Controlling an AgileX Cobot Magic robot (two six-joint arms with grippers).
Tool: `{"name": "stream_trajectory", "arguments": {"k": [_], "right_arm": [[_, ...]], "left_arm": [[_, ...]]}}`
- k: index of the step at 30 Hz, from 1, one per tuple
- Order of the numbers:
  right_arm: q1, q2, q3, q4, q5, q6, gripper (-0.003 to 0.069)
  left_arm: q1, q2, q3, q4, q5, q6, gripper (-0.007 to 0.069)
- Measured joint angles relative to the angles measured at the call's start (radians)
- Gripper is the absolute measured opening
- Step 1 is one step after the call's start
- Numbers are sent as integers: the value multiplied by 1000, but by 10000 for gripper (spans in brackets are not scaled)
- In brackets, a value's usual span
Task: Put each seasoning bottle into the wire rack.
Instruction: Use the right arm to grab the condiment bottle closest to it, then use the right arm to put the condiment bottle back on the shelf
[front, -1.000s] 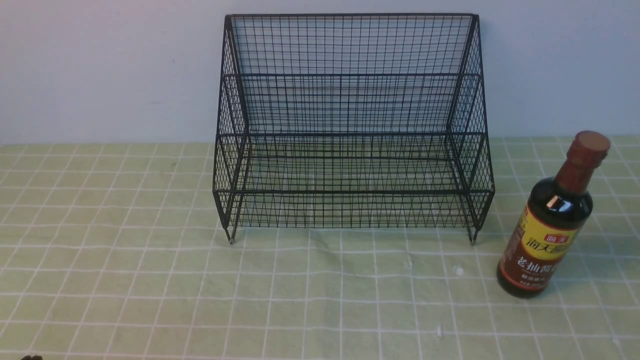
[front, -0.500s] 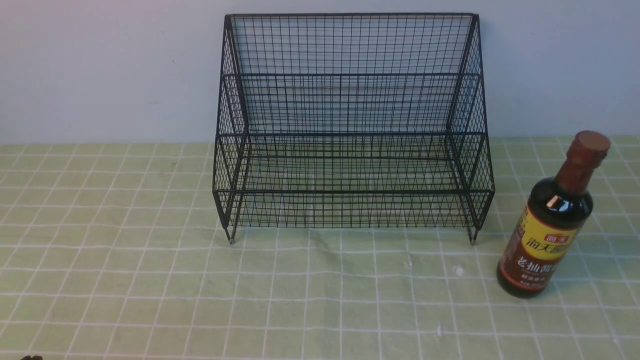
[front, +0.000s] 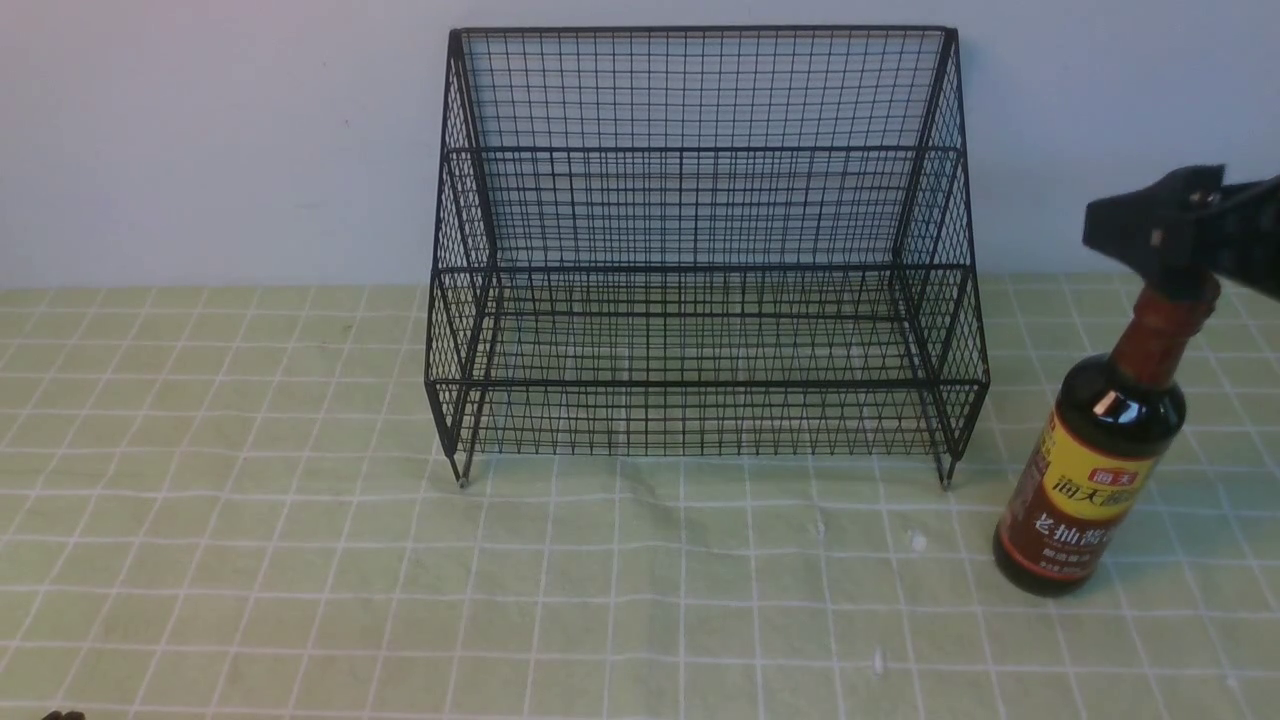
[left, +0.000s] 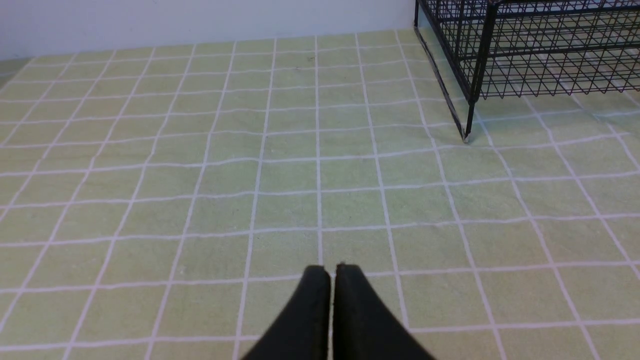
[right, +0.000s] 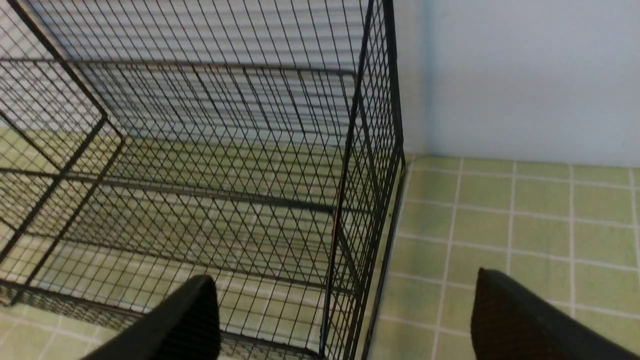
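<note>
My right gripper is going to grab the bottle by its red neck (front: 1168, 322) next, because the seasoning bottle's labelled body (front: 1082, 490) is broad and the neck is slim enough for the fingers.
The seasoning bottle (front: 1095, 480) stands upright on the cloth to the right of the wire rack (front: 700, 260), apart from it. It is dark glass with a yellow and dark-red label. My right gripper (front: 1150, 228) reaches in from the right at cap height and hides the bottle's cap. In the right wrist view the right gripper (right: 344, 277) is open, its fingers wide apart with nothing between them, facing the rack's (right: 200, 150) right side. The bottle does not show there. My left gripper (left: 332, 270) is shut and empty, low over the cloth, with the rack's (left: 530, 50) left corner ahead.
A green checked cloth (front: 640, 600) covers the table. A pale wall (front: 200, 140) rises directly behind the rack. Both tiers of the rack hold nothing. A dark bit of the left arm (front: 62, 715) shows at the front view's lower left edge.
My right gripper has come into the front view from the right and now sits over the bottle's cap. The bottle, the rack and the left arm have not moved.
</note>
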Motion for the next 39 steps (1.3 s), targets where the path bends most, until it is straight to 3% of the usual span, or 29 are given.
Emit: {"name": "stream_trajectory", "arguments": {"k": [10,16,20,23,25,27,39], "right_arm": [[0,33,-1,-34,77,-5,624],[0,41,-1,-125,92,25,617],[0,60,-1,-161,104,47,545],[1,61,-1,-166,112,60,447],[1,61,-1,-185,107,60,304],[1,61,-4,-203,85,50,267],[0,-36,-43,-218,202,43,269]], "left_arm": [[0,0,0,0,0,0,-5],[0,0,0,0,0,0,-5],[0,0,0,0,0,0,-5],[0,0,0,0,0,0,-5],[0,0,0,0,0,0,-5],[0,0,0,0,0,0,-5],[0,0,0,0,0,0,-5]]}}
